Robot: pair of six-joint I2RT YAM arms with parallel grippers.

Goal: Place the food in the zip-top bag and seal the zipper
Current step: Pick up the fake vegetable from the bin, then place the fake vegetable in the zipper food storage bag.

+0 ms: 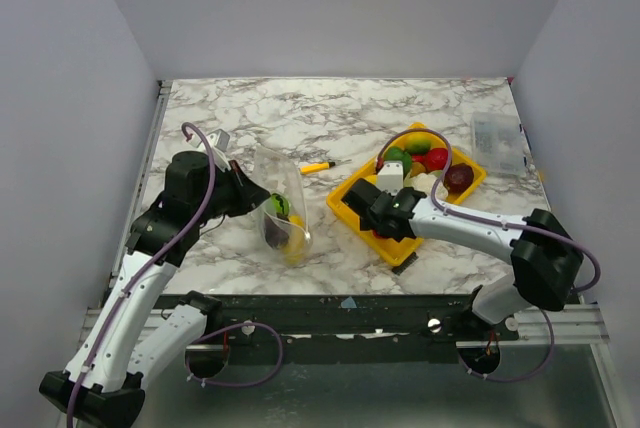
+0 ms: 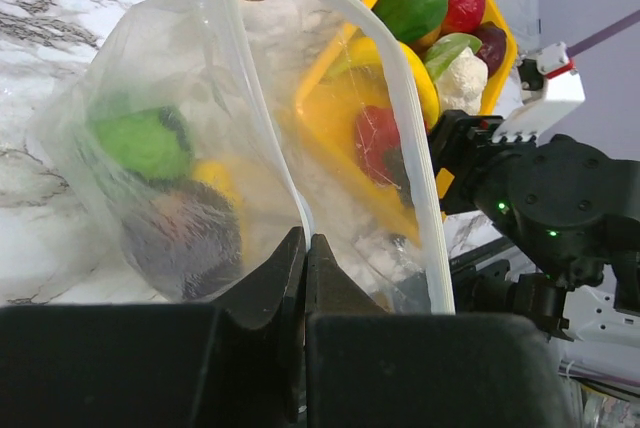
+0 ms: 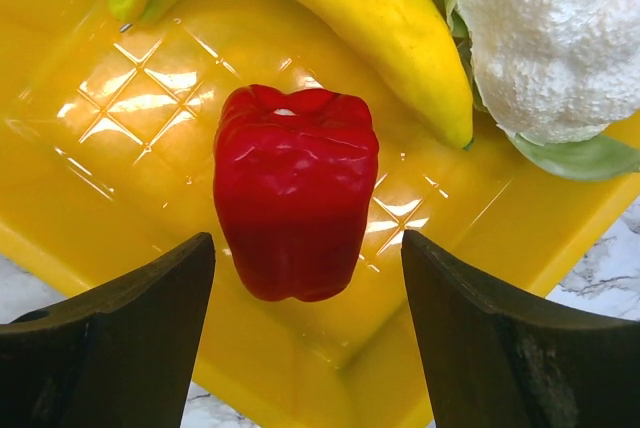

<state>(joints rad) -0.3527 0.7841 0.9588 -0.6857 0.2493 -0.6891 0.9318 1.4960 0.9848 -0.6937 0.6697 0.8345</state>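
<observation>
The red pepper (image 3: 295, 193) lies between but below the fingers of my right gripper, so it is too early to close. The gripper moves lower first, as closing now would miss the pepper.
The clear zip-top bag (image 1: 281, 198) stands open-mouthed left of centre, holding a green piece (image 2: 145, 143), a dark purple piece (image 2: 185, 238) and a yellow piece (image 2: 215, 178). My left gripper (image 1: 250, 194) is shut on the bag's mouth edge (image 2: 300, 210); the zipper strip (image 2: 400, 118) arcs up beside it. My right gripper (image 3: 308, 248) is open low over the near end of the yellow tray (image 1: 345, 203), its fingers on either side of a red pepper (image 3: 295, 193) without touching it. A banana (image 3: 330, 8) and a cauliflower (image 3: 550, 38) lie just beyond the pepper.
The tray's far end holds a green pepper (image 1: 397, 158), a red piece (image 1: 437, 158) and a dark purple piece (image 1: 459, 178). A small yellow stick with a dark tip (image 1: 317, 166) lies between bag and tray. A rigid clear box (image 1: 498, 143) sits far right.
</observation>
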